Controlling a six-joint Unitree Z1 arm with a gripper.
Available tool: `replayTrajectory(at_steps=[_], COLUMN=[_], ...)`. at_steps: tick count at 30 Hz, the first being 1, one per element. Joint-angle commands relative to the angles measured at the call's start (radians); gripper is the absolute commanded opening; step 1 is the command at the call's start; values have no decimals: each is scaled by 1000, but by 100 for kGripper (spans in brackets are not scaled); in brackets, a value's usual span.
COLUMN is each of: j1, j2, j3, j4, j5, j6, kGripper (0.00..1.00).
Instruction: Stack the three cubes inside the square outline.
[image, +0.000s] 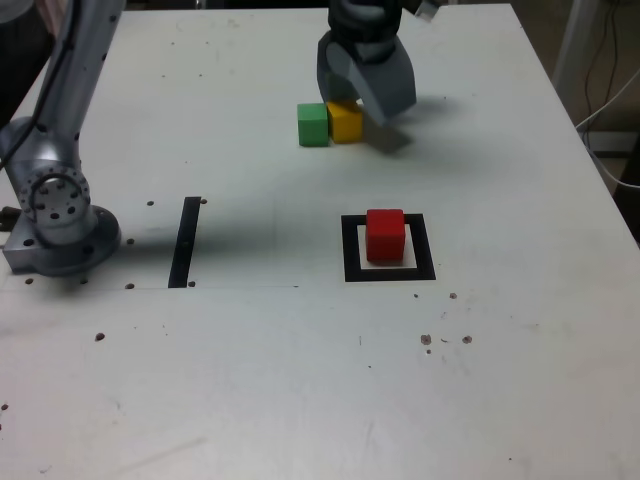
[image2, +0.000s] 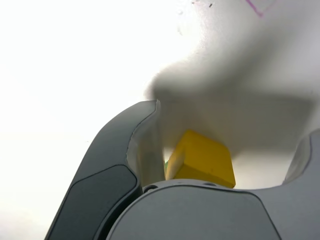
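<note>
Next, my gripper grabs the yellow cube (image: 346, 122) by its opposite sides, to stack it on the red cube inside the square outline (image: 352, 250).
The yellow cube (image: 346, 122) sits on the table at the back, touching the green cube (image: 313, 124) on the exterior view's left. My gripper (image: 362, 100) hangs low over the yellow cube, open, with its jaws on either side of it. In the wrist view the yellow cube (image2: 202, 160) lies between the fingers of the gripper (image2: 235, 122); one finger (image2: 135, 150) is close beside it and the other stands apart. The red cube (image: 385, 235) rests inside the square outline (image: 352, 250), nearer the front.
The arm's base (image: 55, 210) stands at the exterior view's left edge of the white table (image: 300, 380). A narrow black strip (image: 185, 240) lies between the base and the square outline. Cables hang beyond the table's right edge.
</note>
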Motion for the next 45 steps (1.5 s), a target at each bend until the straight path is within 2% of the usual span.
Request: replayTrajectory(at_steps=[1,7,18,25,33,45], j1=[-6,-17,-29,-35,-35,-38], j2=[4,0,-3,-4,-7,-24], j3=[18,44,78,83,80,76], j4=[-24,-57,-90,-105,-97,-84], j5=[1,4,6,4,0,-8], j6=[-10,-19,-23,-30,-37,-40], kGripper=[81,65,53,37,33,33])
